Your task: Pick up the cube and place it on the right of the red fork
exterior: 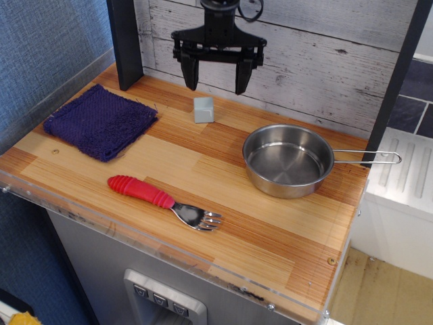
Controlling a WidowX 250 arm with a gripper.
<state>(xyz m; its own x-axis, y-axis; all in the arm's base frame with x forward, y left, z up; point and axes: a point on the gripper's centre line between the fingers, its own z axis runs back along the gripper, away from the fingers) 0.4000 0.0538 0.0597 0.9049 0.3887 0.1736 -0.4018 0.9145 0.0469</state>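
Observation:
My gripper is going to take hold of the cube (pixel 203 109) by its opposite sides next, so that it can place it on the tabletop beside the red fork (pixel 164 201).
The cube (pixel 203 109) is a small pale grey-green block on the wooden table near the back wall. My gripper (pixel 216 87) hangs just above and behind it, open wide, with one finger to each side and nothing between them. The red fork (pixel 164 201) lies near the front edge, its red handle pointing left and its metal tines pointing right.
A steel pan (pixel 288 160) with a wire handle sits right of the cube. A purple cloth (pixel 101 120) lies at the left. A dark post (pixel 125 42) stands at the back left. The table's front edge (pixel 169 256) has a clear plastic lip.

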